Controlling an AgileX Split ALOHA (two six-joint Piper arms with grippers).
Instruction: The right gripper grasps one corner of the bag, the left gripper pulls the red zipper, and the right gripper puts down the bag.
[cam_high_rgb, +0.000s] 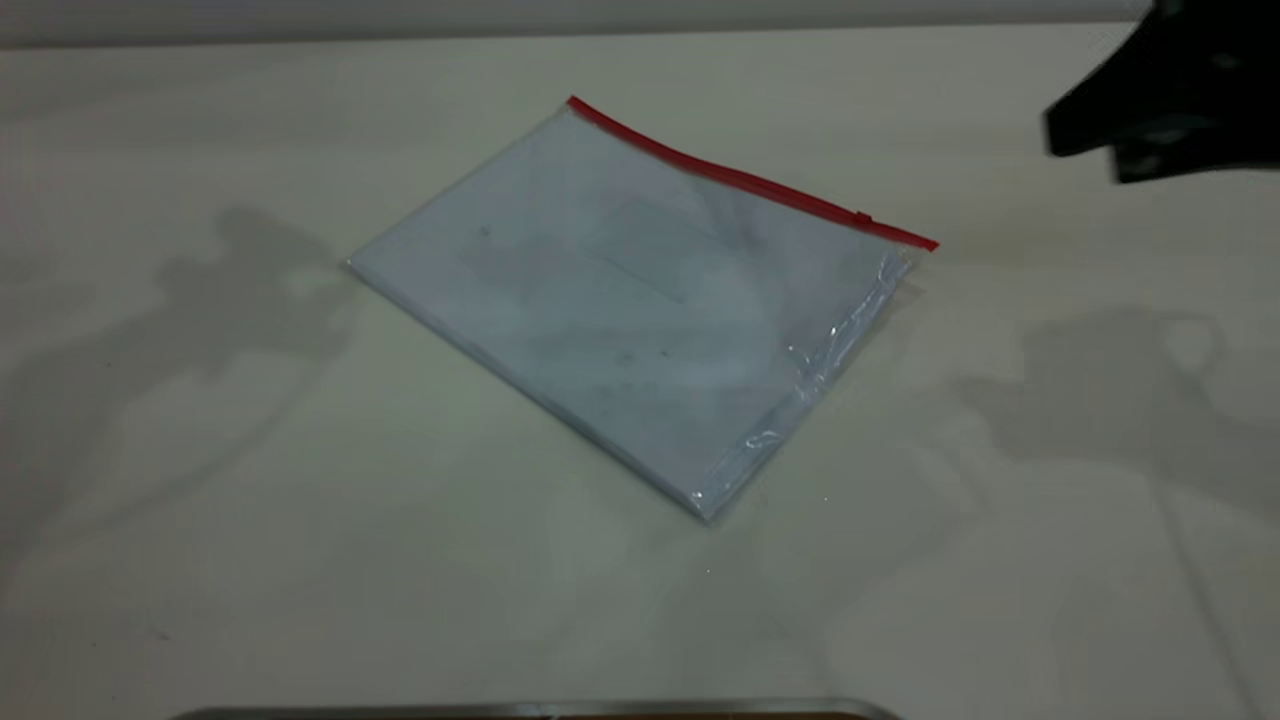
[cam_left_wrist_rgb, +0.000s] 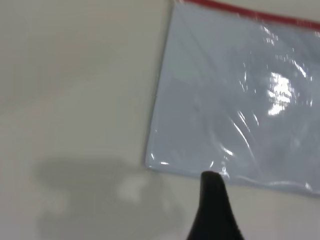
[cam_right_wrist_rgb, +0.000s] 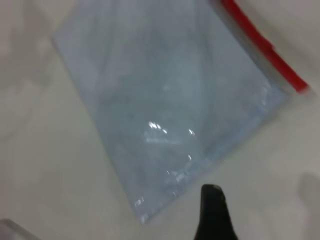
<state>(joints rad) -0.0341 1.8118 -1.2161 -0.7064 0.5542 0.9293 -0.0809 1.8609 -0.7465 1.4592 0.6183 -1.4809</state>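
Observation:
My right gripper reaches the bag (cam_high_rgb: 630, 300) next and grabs its clear corner (cam_high_rgb: 902, 253) beside the slider. This steadies the bag while the red zipper gets pulled.
The bag (cam_high_rgb: 630, 300) lies flat on the pale table, a clear bluish pouch turned at an angle. The red zipper (cam_high_rgb: 740, 178) runs along its far long edge, with the small slider tab (cam_high_rgb: 863, 218) near the right end. My right gripper (cam_high_rgb: 1160, 110) hangs above the table at the far right, apart from the bag. Its dark tip (cam_right_wrist_rgb: 212, 210) shows to the right of the bag, nearest the zipper's right end (cam_right_wrist_rgb: 262, 47). My left gripper (cam_left_wrist_rgb: 215, 205) hovers just off the long edge of the bag (cam_left_wrist_rgb: 235, 100), opposite the zipper (cam_left_wrist_rgb: 250, 12). Neither gripper holds anything.
A grey metal edge (cam_high_rgb: 540, 710) runs along the front of the table. Bare table (cam_high_rgb: 200, 500) surrounds the bag on every side, crossed by the arms' shadows at left and right.

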